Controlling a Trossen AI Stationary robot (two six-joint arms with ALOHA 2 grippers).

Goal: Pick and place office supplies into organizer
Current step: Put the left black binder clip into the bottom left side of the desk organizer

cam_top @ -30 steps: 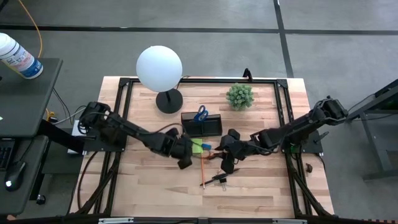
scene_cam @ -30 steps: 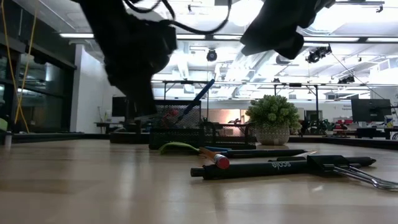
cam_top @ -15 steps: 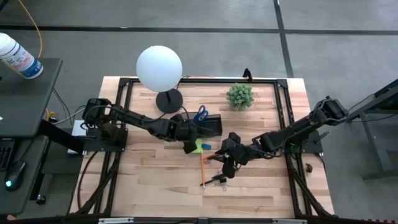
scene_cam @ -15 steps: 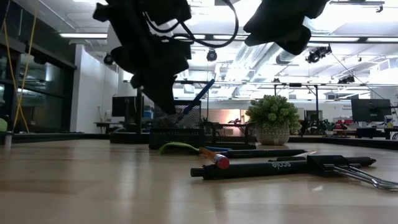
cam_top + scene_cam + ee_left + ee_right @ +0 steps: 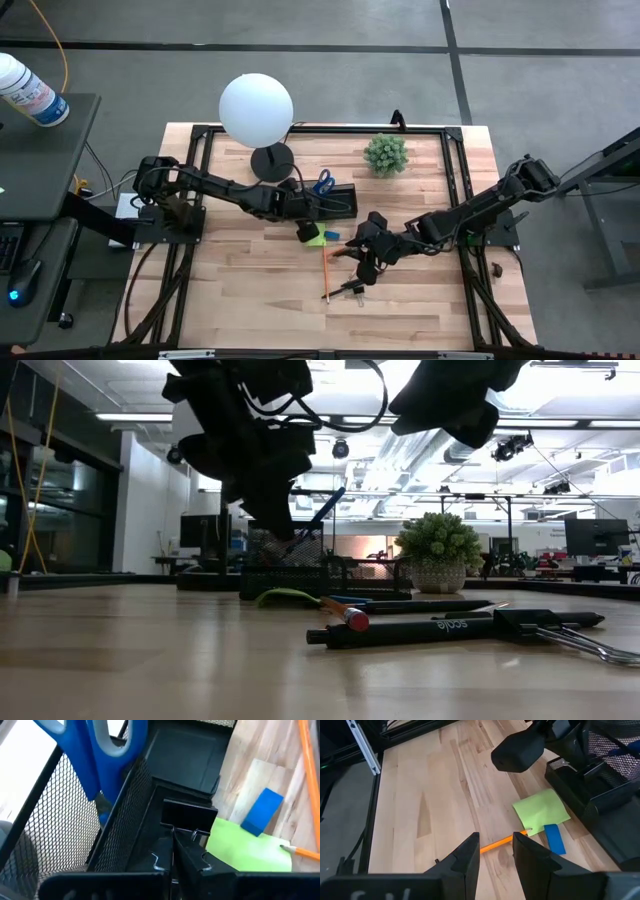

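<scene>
The binder clip's black body point(image 5: 189, 815) is lined up in the organizer's front section point(image 5: 144, 831). The left gripper will release the binder clip next.
The dark mesh organizer point(image 5: 330, 201) stands at mid table with the blue-handled scissors point(image 5: 322, 183) upright in it. My left gripper point(image 5: 306, 230) hovers at its near left corner, shut on a small black binder clip point(image 5: 189, 816) above an organizer compartment point(image 5: 186, 765). The lime-green sticky pad point(image 5: 317, 238) and the small blue block point(image 5: 332, 236) lie flat just in front of the organizer. An orange pencil point(image 5: 327, 272), a dark pen point(image 5: 420, 630) and another black clip point(image 5: 556, 623) lie nearer. My right gripper point(image 5: 496, 854) is open above the pencil. My left gripper pinches the black binder clip by its wire handles point(image 5: 173, 834) between its two shut fingers. The fingers come from above, slanting toward the right. The clip's black body point(image 5: 189, 815) hangs beyond the fingertips, lifted clear over the organizer's front compartment.
A white globe lamp point(image 5: 256, 110) on a round black base point(image 5: 271, 163) stands left of the organizer. A small green potted plant point(image 5: 385, 154) sits to its right. Black frame rails point(image 5: 195, 190) border the table's sides. Bare wood lies along the near left part.
My left gripper, shut on the clip, has travelled from beside the sticky pad toward the far edge and now hovers over the organizer's near side. My right gripper has stayed open above the pencil.
</scene>
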